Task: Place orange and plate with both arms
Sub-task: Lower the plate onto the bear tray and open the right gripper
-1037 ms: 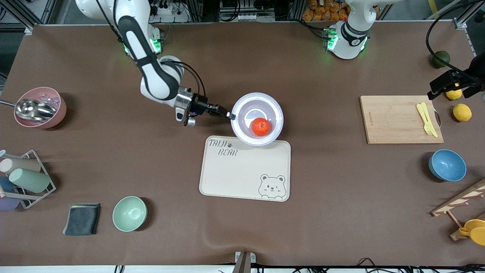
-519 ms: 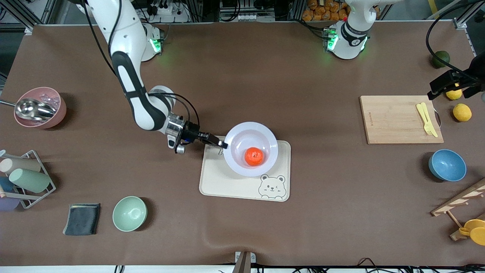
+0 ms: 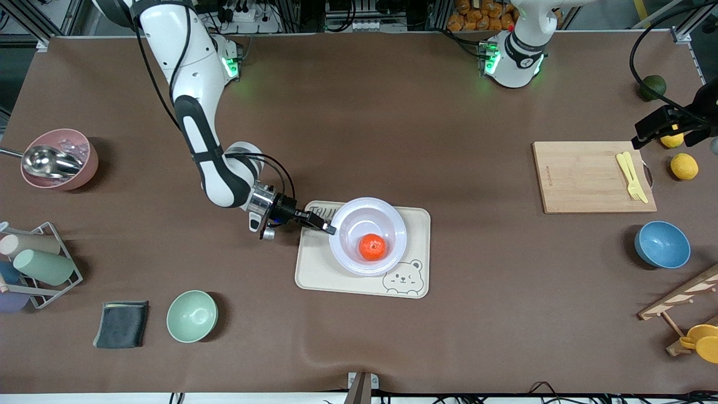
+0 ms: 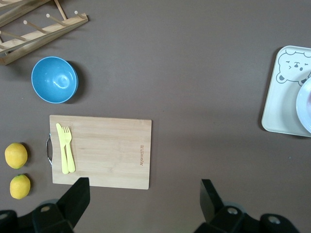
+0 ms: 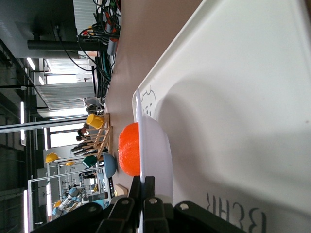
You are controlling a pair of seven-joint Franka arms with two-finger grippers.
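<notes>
My right gripper opens next, since the plate's base (image 3: 357,237) (image 5: 164,160) meets the surface of the cream bear tray, so the plate would rest there.
The pale lavender-white plate (image 3: 350,224) is over the cream bear tray (image 3: 415,224), with the bright red-orange orange (image 3: 372,247) lying in its middle. My right gripper (image 3: 330,229) is shut on the plate's rim at the edge toward the right arm's end. In the right wrist view the fingers pinch the thin plate rim (image 5: 142,145), and the orange (image 5: 129,149) shows next to it above the tray (image 5: 233,87). My left gripper (image 4: 143,194) is open and empty, high over the table near the wooden cutting board (image 4: 107,150); in the front view its dark body (image 3: 667,126) shows at the left arm's end.
The cutting board (image 3: 583,177) carries a yellow fork (image 3: 631,175). Two lemons (image 3: 684,166) and a dark green fruit (image 3: 653,87) lie near it. A blue bowl (image 3: 662,244), mint bowl (image 3: 192,316), pink bowl with scoop (image 3: 59,159), cup rack (image 3: 33,264) and dark cloth (image 3: 122,324) surround.
My right gripper has carried the plate with the orange nearer to the front camera, from just past the tray's edge to over the tray. The left arm has barely moved.
</notes>
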